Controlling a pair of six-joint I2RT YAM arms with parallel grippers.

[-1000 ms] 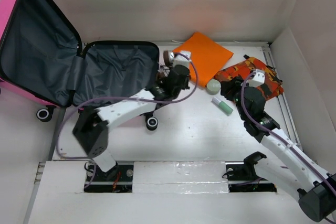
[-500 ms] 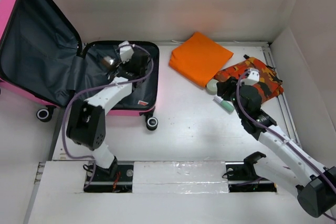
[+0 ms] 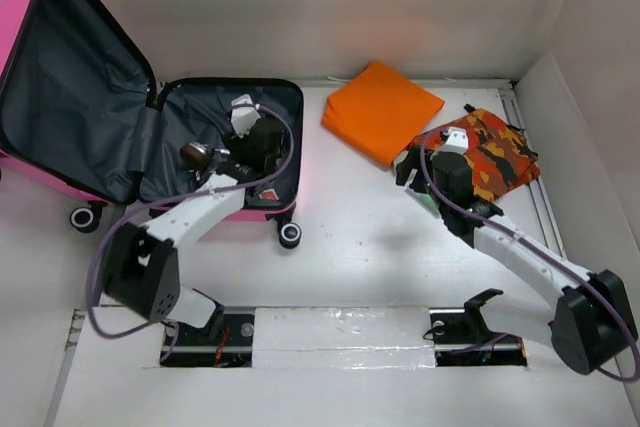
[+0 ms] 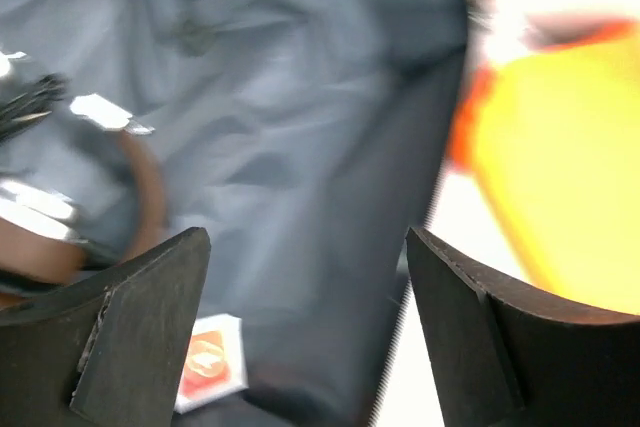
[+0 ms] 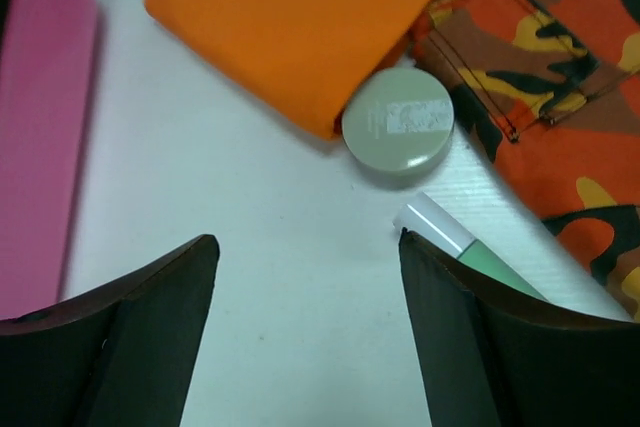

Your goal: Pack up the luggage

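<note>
Next, my right gripper grabs the tube by its white cap. This leaves the tube's green body (image 3: 429, 204) free to lead into the luggage (image 3: 90, 77).
The luggage (image 3: 90, 77) is a hot-pink hard-shell case lying open at the left, with dark grey lining and black wheels. My left gripper (image 3: 232, 157) hangs open over its lower half (image 4: 300, 127), with nothing between the fingers (image 4: 307, 242). A brown and silver item (image 3: 195, 155) lies on the lining just left of it (image 4: 40, 217). My right gripper (image 3: 412, 172) stands open low over the table (image 5: 307, 242). Just beyond its tips lie a round grey-green compact (image 5: 398, 119) and a green tube with a white cap (image 5: 450, 237), the tube beside the right finger.
A folded orange cloth (image 3: 383, 110) lies at the back centre, touching the compact (image 5: 300, 17). An orange camouflage cloth (image 3: 490, 147) lies right of it (image 5: 560, 67). A small white and orange tag (image 4: 205, 367) sits on the lining. White walls close the back and right sides.
My left gripper carried the brown and silver item from the table into the luggage, then opened and let it go. My right gripper moved down and opened wider.
</note>
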